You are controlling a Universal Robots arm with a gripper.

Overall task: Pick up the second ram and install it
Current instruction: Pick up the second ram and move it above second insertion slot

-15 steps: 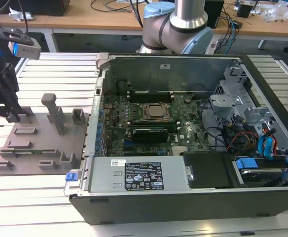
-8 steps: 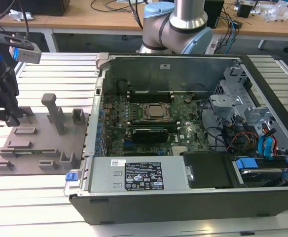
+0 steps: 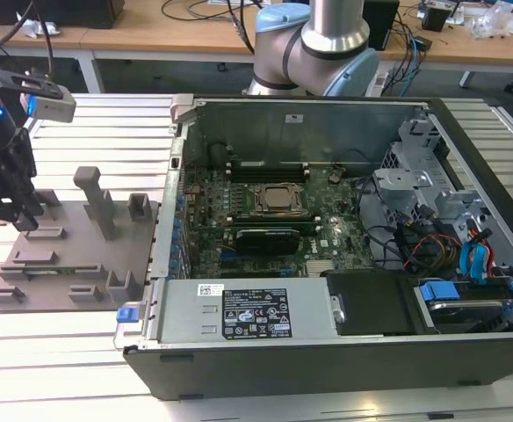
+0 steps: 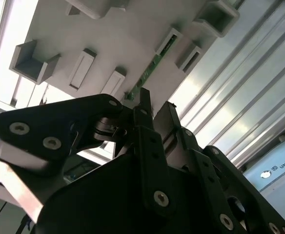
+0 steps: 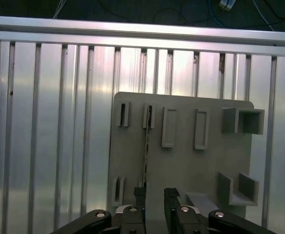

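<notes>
I should grab the second ram next by the open middle part (image 3: 54, 272) between the slotted holders around its ends.
The second ram (image 5: 146, 151) is a thin green stick standing on edge in slotted grey holders on the grey holder plate (image 5: 181, 170). In the second wrist view the ram (image 4: 152, 64) runs from a holder slot toward my fingers. My gripper (image 5: 154, 195) hovers just above one end of the stick. It is open, and the stick lines up with one finger (image 5: 139, 195) rather than with the gap. In the exterior view the gripper (image 3: 15, 207) hangs over the plate (image 3: 72, 264) at that view's left, outside the computer case.
The open computer case (image 3: 327, 352) lies at the exterior view's right of the plate, with the motherboard's processor socket (image 3: 278, 200) and memory slots (image 3: 265, 169) inside. The arm's base (image 3: 314, 44) stands behind the case. Several grey holder blocks (image 3: 94, 198) rise from the plate on the slatted aluminium table (image 3: 54, 352).
</notes>
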